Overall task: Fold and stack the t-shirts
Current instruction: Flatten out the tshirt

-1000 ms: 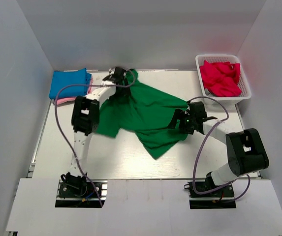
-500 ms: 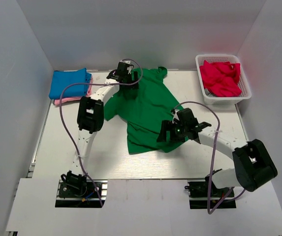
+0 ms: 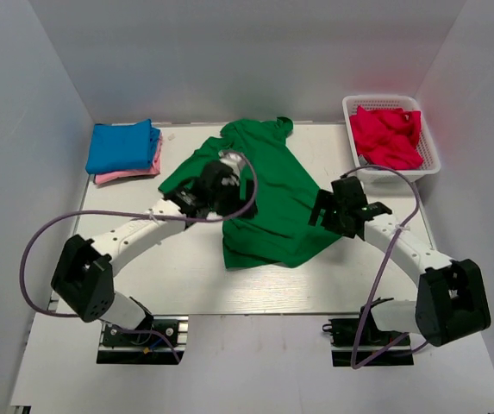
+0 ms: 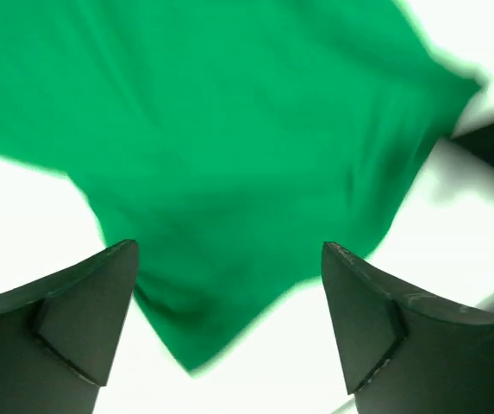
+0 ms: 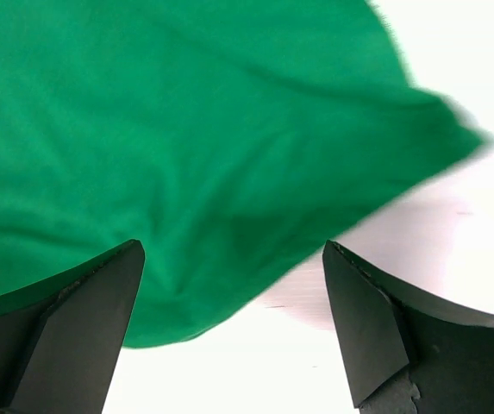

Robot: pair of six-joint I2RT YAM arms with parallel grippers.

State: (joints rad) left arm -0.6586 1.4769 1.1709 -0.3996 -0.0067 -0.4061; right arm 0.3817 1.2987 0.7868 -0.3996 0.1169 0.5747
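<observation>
The robot will next use its left gripper to pinch the near edge of the dark green t-shirt, just to the right of its pointed near corner, opposite the t-shirt's edge at the right gripper, to stretch the t-shirt for folding.
The dark green t-shirt (image 3: pixel 268 194) lies spread on the white table (image 3: pixel 186 276), collar toward the back wall. My left gripper (image 3: pixel 221 183) hovers over its left side, open; the left wrist view shows a pointed corner of green cloth (image 4: pixel 229 172) beyond the empty left gripper (image 4: pixel 229 250). My right gripper (image 3: pixel 326 207) is at the shirt's right edge, open; in the right wrist view the green cloth's edge (image 5: pixel 186 155) lies ahead of the empty right gripper (image 5: pixel 234 250). A folded blue t-shirt (image 3: pixel 123 145) rests on a folded pink one (image 3: pixel 130 174) at the back left. A red t-shirt (image 3: pixel 387 136) is crumpled in the basket.
The white lattice basket (image 3: pixel 348 110) stands at the back right corner. Grey walls close in the table on the left, back and right. Purple cables loop off both arms over the table.
The green shirt went from bunched and lifted to lying flat. My left arm swung from the back edge near the collar down to the shirt's left side. My right gripper moved right to the shirt's edge.
</observation>
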